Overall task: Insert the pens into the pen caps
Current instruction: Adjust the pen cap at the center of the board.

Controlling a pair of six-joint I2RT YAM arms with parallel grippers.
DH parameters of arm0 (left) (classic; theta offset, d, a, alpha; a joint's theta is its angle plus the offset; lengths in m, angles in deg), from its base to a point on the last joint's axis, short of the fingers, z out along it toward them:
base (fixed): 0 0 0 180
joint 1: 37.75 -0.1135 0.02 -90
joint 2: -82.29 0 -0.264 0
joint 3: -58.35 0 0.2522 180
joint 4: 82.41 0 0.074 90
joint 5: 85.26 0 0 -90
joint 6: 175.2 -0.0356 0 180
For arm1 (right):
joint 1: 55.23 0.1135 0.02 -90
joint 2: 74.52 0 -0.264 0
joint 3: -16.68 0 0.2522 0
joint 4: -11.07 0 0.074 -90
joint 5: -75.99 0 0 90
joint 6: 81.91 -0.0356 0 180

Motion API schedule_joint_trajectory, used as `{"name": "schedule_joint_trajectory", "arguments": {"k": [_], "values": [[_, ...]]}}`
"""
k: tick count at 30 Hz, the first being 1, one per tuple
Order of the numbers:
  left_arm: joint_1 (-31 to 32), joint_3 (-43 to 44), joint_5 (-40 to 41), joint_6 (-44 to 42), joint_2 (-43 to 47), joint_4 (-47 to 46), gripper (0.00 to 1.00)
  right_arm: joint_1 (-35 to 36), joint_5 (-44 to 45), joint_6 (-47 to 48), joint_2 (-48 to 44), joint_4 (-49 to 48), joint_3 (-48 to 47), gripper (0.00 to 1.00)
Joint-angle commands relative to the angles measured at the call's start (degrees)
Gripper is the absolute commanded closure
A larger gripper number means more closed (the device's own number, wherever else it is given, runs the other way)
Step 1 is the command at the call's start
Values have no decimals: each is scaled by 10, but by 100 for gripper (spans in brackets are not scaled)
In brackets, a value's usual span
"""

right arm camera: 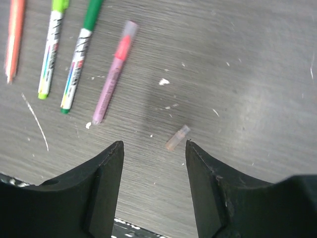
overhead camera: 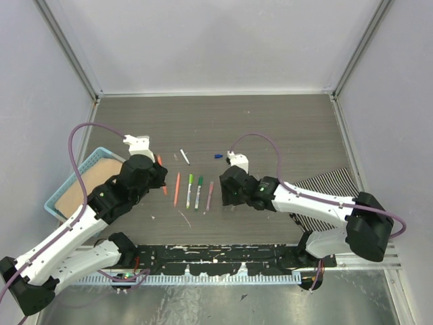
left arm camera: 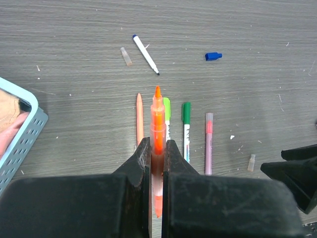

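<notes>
The small clear pen cap's open end should stay free for the orange pen [left arm camera: 157, 119], so the robot's right gripper will grab the cap across its sides, with the fingers along its length.
My left gripper [left arm camera: 157, 148] is shut on an orange pen [left arm camera: 157, 119], whose uncapped tip points away over the table. Below it a row of pens lies side by side: an orange one [left arm camera: 139, 119], a light green one [left arm camera: 167, 116], a dark green one [left arm camera: 186, 129] and a pink one [left arm camera: 208, 144]. My right gripper [right arm camera: 154, 144] hangs open just above the table. A small clear pen cap [right arm camera: 177, 137] lies close to its right finger, untouched. Farther back lie a white pen with a blue end [left arm camera: 145, 53], a blue cap [left arm camera: 213, 56] and a clear cap [left arm camera: 127, 56].
A light blue basket [overhead camera: 64, 186] stands at the left edge of the table. A black-and-white striped cloth [overhead camera: 331, 186] lies at the right, under the right arm. White specks are scattered on the wood around the pens.
</notes>
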Motion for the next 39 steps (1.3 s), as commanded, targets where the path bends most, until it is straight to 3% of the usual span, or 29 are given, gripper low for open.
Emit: {"name": "schedule_joint_trajectory", "arguments": {"k": [1,4,10,23,39], "values": [[-3,11,-6,-3,0,-15,93,5,85,-244,5,48,-5,42],[-3,10,-8,0,1,-15,94,7,112,-322,37,114,-23,42],[-3,7,-10,2,0,-14,94,9,130,-375,101,167,-68,40],[-3,3,-9,3,-4,-20,94,10,113,-382,152,145,-74,44],[-3,2,-4,3,6,-16,93,10,86,-368,193,128,-75,58]]}}
